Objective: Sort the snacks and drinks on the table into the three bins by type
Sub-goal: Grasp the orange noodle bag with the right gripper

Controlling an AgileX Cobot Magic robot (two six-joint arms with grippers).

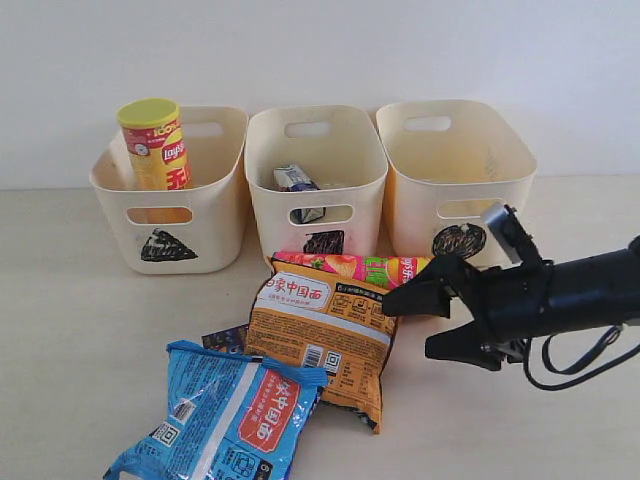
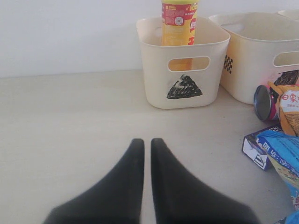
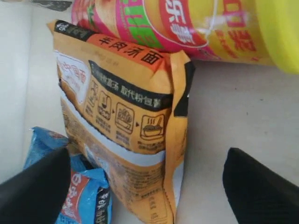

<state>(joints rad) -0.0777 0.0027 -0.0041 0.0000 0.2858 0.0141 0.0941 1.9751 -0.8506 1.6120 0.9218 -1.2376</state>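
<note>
The orange noodle bag needs to go into the circle bin, so my right gripper should next grab the bag by its crimped side edge.
The yellow-red tube stands in the triangle bin. A white carton lies in the square bin, and the circle bin shows nothing inside. On the table, the pink tube lies behind the orange bag. The blue bag is in front of the orange one, and the dark purple carton peeks out between the bags. My right gripper is open, its fingers straddling the orange bag's right edge. My left gripper is shut and empty over bare table.
The left wrist view shows the triangle bin, the square bin, the pink tube's end and the purple carton. A white wall stands right behind the bins.
</note>
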